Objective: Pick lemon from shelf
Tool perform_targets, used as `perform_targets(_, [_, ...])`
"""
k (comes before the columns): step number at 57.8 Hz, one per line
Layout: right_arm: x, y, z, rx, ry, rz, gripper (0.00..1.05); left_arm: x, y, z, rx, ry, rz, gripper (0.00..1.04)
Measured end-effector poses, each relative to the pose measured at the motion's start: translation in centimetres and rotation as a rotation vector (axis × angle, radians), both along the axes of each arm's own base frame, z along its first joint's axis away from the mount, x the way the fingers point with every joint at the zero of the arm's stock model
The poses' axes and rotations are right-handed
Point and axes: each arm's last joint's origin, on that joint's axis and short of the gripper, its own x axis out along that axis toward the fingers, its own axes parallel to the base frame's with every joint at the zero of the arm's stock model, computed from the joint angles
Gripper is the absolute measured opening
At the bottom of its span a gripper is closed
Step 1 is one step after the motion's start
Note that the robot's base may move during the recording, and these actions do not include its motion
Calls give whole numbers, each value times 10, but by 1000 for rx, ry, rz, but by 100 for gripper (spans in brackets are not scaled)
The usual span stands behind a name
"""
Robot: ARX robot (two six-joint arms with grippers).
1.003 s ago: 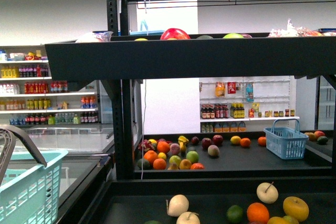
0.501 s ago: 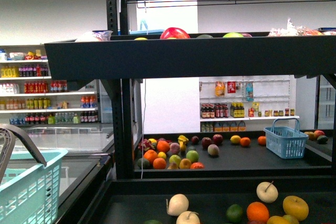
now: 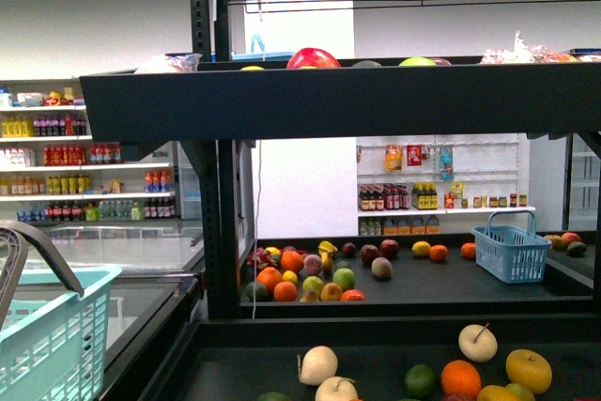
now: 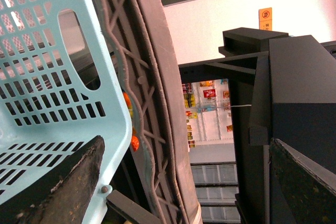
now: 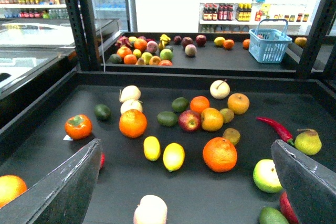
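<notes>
The pale turquoise basket (image 3: 61,331) should be ready for the lemon, so my left gripper should pick it up next by its grey handle (image 3: 38,247).
The shelf (image 3: 338,100) is a black tiered rack, and its lower tray (image 5: 105,187) fills the right wrist view. On that tray lies the lemon (image 5: 174,156), a bright yellow oval, with a smaller yellow oval fruit (image 5: 152,148) touching-close beside it. My right gripper (image 5: 185,145) hovers open over the tray, and the lemon sits between its fingers (image 5: 63,192) but farther out. My left gripper (image 4: 186,141) is open beside a light blue basket (image 4: 47,77), whose grey handle (image 4: 157,103) runs between its fingers. Neither gripper shows in the front view.
Oranges (image 5: 220,154), a red apple (image 5: 189,120), limes, a pale fruit (image 5: 151,209), a green apple (image 5: 268,176) and a red chilli (image 5: 275,127) lie around the lemon. A farther tray holds more fruit and a small blue basket (image 3: 511,252). White shelves of bottles (image 3: 66,166) stand behind.
</notes>
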Motion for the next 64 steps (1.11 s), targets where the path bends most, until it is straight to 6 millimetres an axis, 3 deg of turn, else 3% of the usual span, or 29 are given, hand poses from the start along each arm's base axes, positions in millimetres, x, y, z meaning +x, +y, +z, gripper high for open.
perform_targets(9, [0,0,0,0,0,0,97,10,-1,0,2,-4,3,96])
perform_targets(33, [0,0,0,0,0,0,97,21,3,-5,8,52,32,21])
perform_targets(40, [0,0,0,0,0,0,97,22,3,-4,2,53,30,16])
perform_targets(56, [0,0,0,0,0,0,97,19,1,0,8,51,16,15])
perform_targets(64, [0,0,0,0,0,0,97,11,-10,17,58,32,-49,14])
